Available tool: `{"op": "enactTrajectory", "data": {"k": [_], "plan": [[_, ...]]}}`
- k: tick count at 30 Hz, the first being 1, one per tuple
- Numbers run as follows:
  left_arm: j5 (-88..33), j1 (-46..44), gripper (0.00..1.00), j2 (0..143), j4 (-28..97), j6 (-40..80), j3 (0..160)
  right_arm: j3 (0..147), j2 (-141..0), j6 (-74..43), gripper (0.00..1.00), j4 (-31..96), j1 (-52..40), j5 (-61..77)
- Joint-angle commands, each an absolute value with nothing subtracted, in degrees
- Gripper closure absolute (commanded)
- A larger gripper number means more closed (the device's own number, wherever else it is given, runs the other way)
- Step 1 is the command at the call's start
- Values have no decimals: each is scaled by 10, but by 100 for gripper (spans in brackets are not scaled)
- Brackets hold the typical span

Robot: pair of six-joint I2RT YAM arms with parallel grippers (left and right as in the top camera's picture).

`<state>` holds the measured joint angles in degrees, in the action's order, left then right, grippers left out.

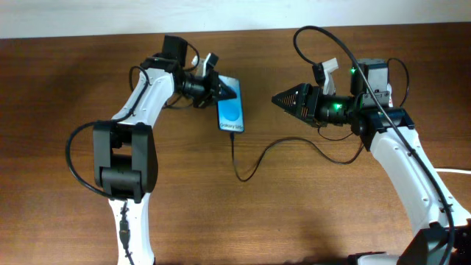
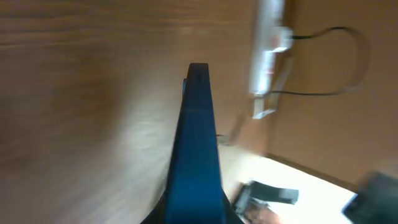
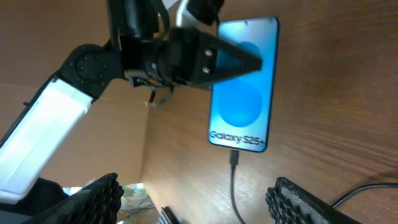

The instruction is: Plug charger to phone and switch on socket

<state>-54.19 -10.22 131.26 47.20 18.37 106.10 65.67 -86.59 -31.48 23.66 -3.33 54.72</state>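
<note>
The phone stays in my left gripper for now until its lower edge rests on the tabletop, since that edge is still raised above the brown wood. I should lower it about 8 cm and move it about 4 cm back toward my base first, then let go.
The phone is held above the table with its blue screen up; the right wrist view shows it with the "Galaxy S25" strip. My left gripper is shut on the phone's upper end; in the left wrist view the phone runs edge-on out from the jaws. The charger cable runs from the phone's lower edge, loops right and passes under my right arm. Its plug sits at the phone's port. My right gripper is open and empty to the right of the phone, its fingers wide apart. The socket shows blurred in the left wrist view.
The wooden table ends at a pale wall along the far edge. A thick white cord shows at the right edge. In the overhead view my right arm hides the socket.
</note>
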Motion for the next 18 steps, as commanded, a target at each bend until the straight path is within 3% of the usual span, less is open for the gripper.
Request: {"op": "enactTrajectory", "data": {"k": [1, 18], "plan": [[-437, -121, 100, 1294, 475, 140, 1034, 658, -866, -302, 20, 236, -30, 537], [-345, -161, 100, 1294, 477, 141, 1003, 658, -866, -302, 20, 249, -30, 537]]}}
